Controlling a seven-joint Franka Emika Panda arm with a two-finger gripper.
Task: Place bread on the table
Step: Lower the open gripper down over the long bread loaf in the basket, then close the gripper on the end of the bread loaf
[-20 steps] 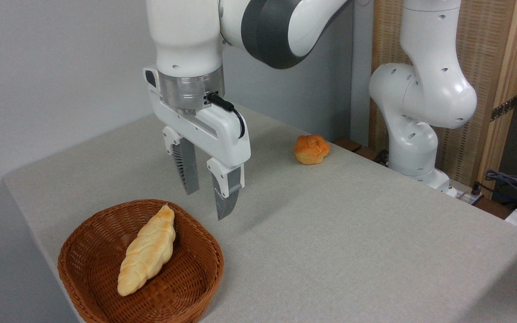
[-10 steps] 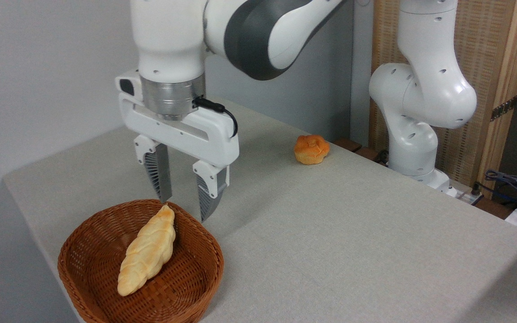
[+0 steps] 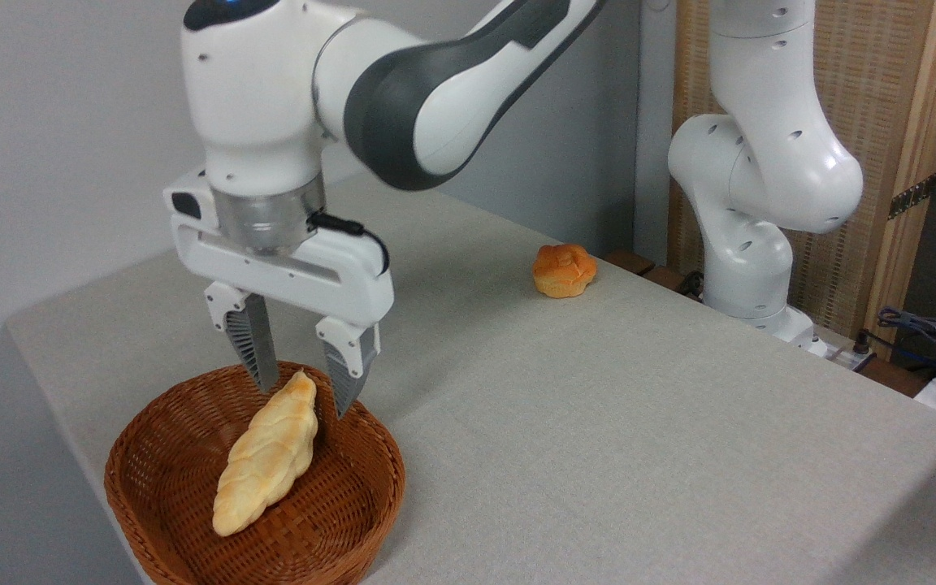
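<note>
The bread (image 3: 269,453) goes on the tabletop, so I'll grab it near its end next.
The bread (image 3: 267,452), a pale golden braided loaf, lies diagonally inside a brown wicker basket (image 3: 192,512) at the front left of the grey-beige table (image 3: 598,422). My gripper (image 3: 304,398) hangs open over the basket's far side. Its two grey fingers (image 3: 253,351) straddle the loaf's upper pointed end, one on each side. Nothing is gripped, and I cannot tell whether either finger touches the bread.
A small round orange bun (image 3: 564,270) sits on the table near its far edge. The arm's white base (image 3: 748,268) stands at the right behind the table, with cables (image 3: 931,333) beyond it. The basket lies close to the table's front left edge.
The gripper has moved left and down from above the bare table to over the basket, and its open fingers now flank the loaf's upper end. The bread and bun have not moved.
</note>
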